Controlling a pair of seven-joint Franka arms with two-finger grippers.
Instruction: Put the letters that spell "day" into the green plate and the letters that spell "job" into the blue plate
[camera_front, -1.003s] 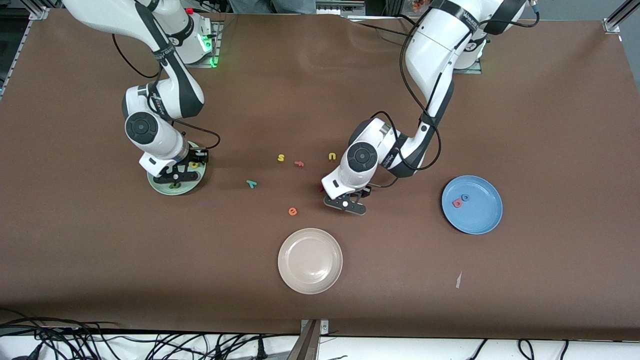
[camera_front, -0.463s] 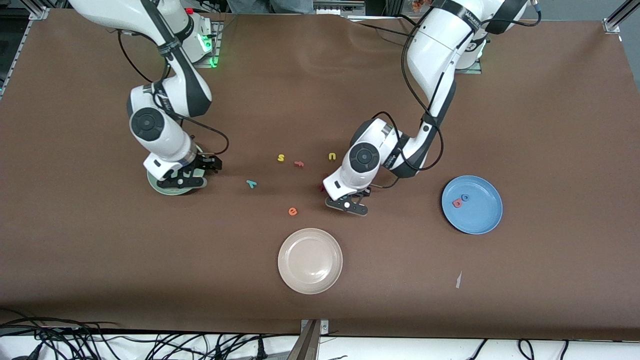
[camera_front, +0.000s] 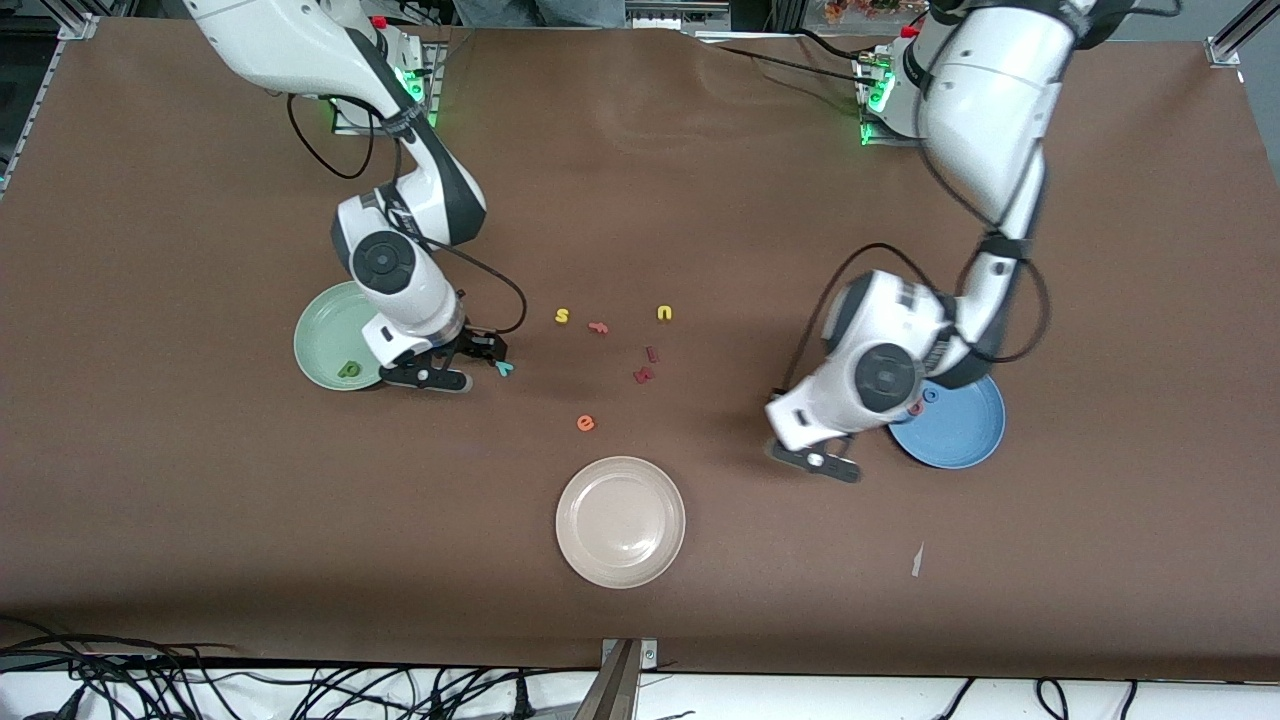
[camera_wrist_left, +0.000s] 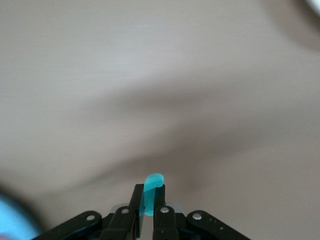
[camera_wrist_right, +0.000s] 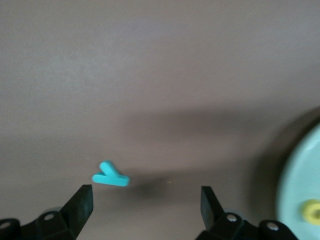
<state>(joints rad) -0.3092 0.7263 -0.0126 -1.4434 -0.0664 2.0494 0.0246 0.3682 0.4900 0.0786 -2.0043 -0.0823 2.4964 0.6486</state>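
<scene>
My right gripper needs to move about 4 cm across toward the teal y (camera_front: 504, 367) (camera_wrist_right: 111, 176) and lower about 3 cm before it closes on it, because the teal y is beyond its fingers.
My left gripper (camera_front: 822, 462) is shut on the teal j (camera_wrist_left: 152, 192), which stands upright between its pads over bare table just beside the blue plate (camera_front: 965, 435). The blue o (camera_front: 931, 395) and the pink b (camera_front: 915, 408) lie in that plate, partly hidden by the left arm. My right gripper (camera_wrist_right: 147, 197) is open, low over the table by the teal y (camera_front: 503, 368), which lies flat close to one fingertip. The green plate (camera_front: 325, 340) holds the dark green d (camera_front: 348, 370). The yellow a (camera_wrist_right: 312, 211) shows in it only in the right wrist view.
A yellow s (camera_front: 562, 316), a small salmon letter (camera_front: 598, 327) and a yellow u (camera_front: 664, 313) lie mid-table. Two dark red letters (camera_front: 647, 365) and an orange e (camera_front: 586, 423) lie nearer the camera. A cream plate (camera_front: 620, 520) stands nearest the camera.
The left gripper shut on the teal j near the dark red letters and carried it toward the blue plate. The right gripper opened over the green plate and moved to the teal y.
</scene>
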